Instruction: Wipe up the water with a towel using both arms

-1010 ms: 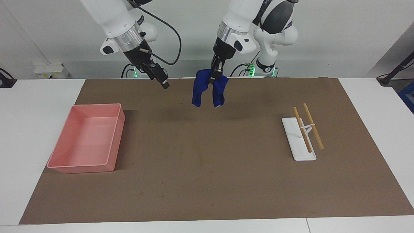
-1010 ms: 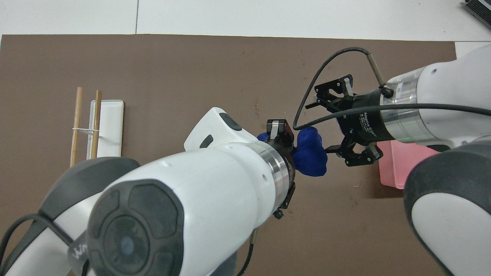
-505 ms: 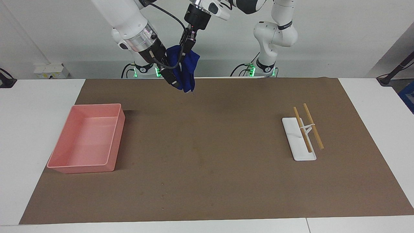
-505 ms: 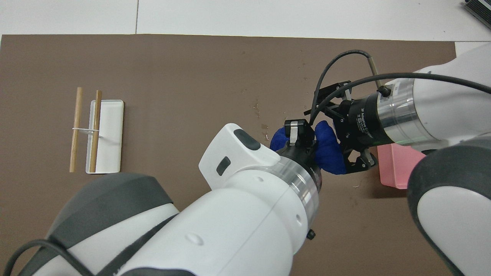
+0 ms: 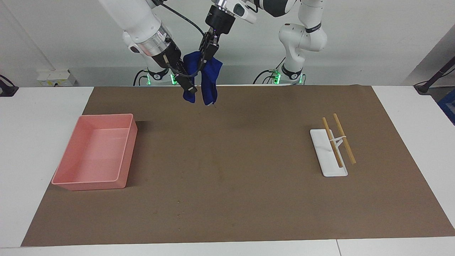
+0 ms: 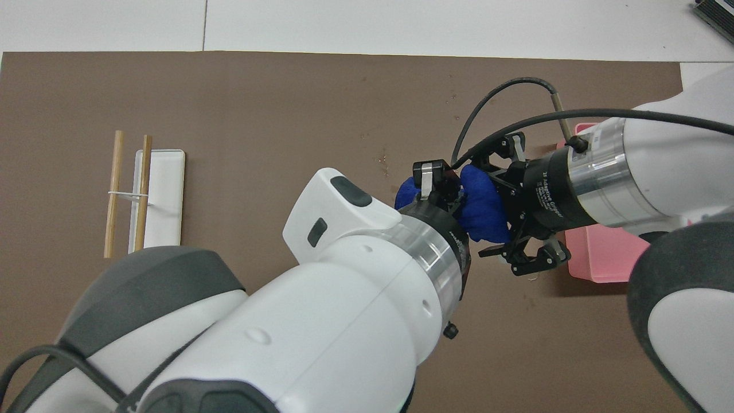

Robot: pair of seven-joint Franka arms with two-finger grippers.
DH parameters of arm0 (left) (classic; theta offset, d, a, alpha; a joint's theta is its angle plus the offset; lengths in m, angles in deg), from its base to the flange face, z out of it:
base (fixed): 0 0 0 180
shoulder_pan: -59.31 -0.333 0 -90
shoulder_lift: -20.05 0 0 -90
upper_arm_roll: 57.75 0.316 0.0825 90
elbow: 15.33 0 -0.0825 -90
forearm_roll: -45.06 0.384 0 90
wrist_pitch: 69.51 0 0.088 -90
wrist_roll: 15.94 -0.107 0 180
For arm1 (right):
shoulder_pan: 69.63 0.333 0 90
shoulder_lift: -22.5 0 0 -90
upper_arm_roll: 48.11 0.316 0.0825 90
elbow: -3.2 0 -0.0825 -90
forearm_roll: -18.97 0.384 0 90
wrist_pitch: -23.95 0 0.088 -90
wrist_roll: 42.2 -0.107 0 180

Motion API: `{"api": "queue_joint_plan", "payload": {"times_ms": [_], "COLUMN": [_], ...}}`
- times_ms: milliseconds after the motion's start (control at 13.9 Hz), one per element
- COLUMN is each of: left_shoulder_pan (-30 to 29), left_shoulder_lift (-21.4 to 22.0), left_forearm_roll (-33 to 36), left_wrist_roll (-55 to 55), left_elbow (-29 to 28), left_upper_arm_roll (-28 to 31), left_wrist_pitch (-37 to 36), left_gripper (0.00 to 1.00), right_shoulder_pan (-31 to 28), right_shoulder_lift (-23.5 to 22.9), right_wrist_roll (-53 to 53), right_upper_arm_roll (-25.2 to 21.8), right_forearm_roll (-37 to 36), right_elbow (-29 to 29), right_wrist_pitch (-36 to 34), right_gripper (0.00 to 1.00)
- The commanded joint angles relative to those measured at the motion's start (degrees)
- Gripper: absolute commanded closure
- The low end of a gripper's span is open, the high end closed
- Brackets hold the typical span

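Note:
My left gripper stays closed on the top of the towel, so I need to grab the towel next with my right gripper by its free hanging fold (image 6: 485, 206) to wipe the water.
The deep-blue towel (image 5: 210, 73) hangs in two folds from my left gripper (image 5: 209, 49), which reaches across from the left arm's end, is shut on the towel's top and holds it high over the middle of the mat. My right gripper (image 5: 189, 87) is at the towel, open, with one finger (image 5: 187, 84) across the hanging fold on its side. In the overhead view the towel (image 6: 481, 203) sits between the spread fingers of my right gripper (image 6: 483, 213), next to my left gripper (image 6: 433, 175). A few small water drops (image 6: 383, 158) lie on the brown mat.
A pink bin (image 5: 106, 185) stands on the mat toward the right arm's end; it is partly hidden under the right arm in the overhead view (image 6: 596, 261). A white tray (image 5: 325, 167) with two tied wooden sticks (image 5: 344, 138) lies toward the left arm's end.
My left gripper has carried the towel up and toward the right arm's end. My right gripper has moved a little at the same height, and its open fingers now straddle one hanging fold.

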Motion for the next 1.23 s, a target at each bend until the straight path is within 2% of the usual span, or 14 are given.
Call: {"api": "queue_joint_plan", "payload": {"times_ms": [0, 144, 216, 361, 577, 794, 866, 938, 1010, 1155], "left_shoulder_pan": [0.0, 0.0, 0.0, -0.1, -0.1, -0.2, -1.2, -2.3, -3.2, -5.3], "left_shoulder_lift": [-0.7, -0.7, -0.7, -0.7, -0.7, -0.7, -0.7, -0.6, -0.6, -0.3], "left_forearm_roll": [1.2, 1.2, 1.2, 1.3, 1.2, 1.3, 1.2, 1.2, 1.2, 1.2], "left_wrist_roll": [1.2, 1.1, 1.1, 1.1, 1.0, 1.0, 0.7, 0.5, 0.4, 0.2], "left_elbow": [1.4, 1.4, 1.5, 1.4, 1.3, 1.2, 1.2, 1.1, 1.0, 0.9], "left_upper_arm_roll": [0.0, 0.1, 0.0, 0.0, 0.0, 0.1, 0.0, 0.0, 0.0, 0.0], "left_wrist_pitch": [0.6, 0.5, 0.5, 0.5, 0.5, 0.2, 0.2, 0.1, -0.3, -0.9], "left_gripper": [1.00, 1.00, 1.00, 1.00, 1.00, 1.00, 0.93, 0.50, 0.01, 0.00], "right_shoulder_pan": [0.2, 0.7, 0.7, 0.7, 0.7, 0.7, 0.7, 0.7, 0.7, 0.8], "right_shoulder_lift": [-0.2, -0.2, -0.2, -0.3, -0.4, -0.3, -0.3, -0.3, -0.3, -0.2], "right_wrist_roll": [-1.0, -0.9, -0.9, -0.9, -0.8, -0.7, -0.6, -0.7, -0.9, -0.8], "right_upper_arm_roll": [0.4, 0.4, 0.4, 0.4, 0.4, 0.4, 0.4, 0.3, 0.2, 0.3], "right_forearm_roll": [1.5, 1.5, 1.5, 1.7, 0.9, -0.5, -0.8, -0.8, -1.0, -2.6], "right_elbow": [0.2, 0.1, 0.2, 0.3, 0.9, 1.0, 0.9, 1.0, 1.0, 1.0], "right_wrist_pitch": [-0.1, 0.4, 0.5, 0.9, 1.7, 3.1, 4.2, 4.4, 4.7, 4.7], "right_gripper": [0.05, 0.05, 0.12, 0.36, 1.00, 1.00, 1.00, 1.00, 1.00, 1.00]}}
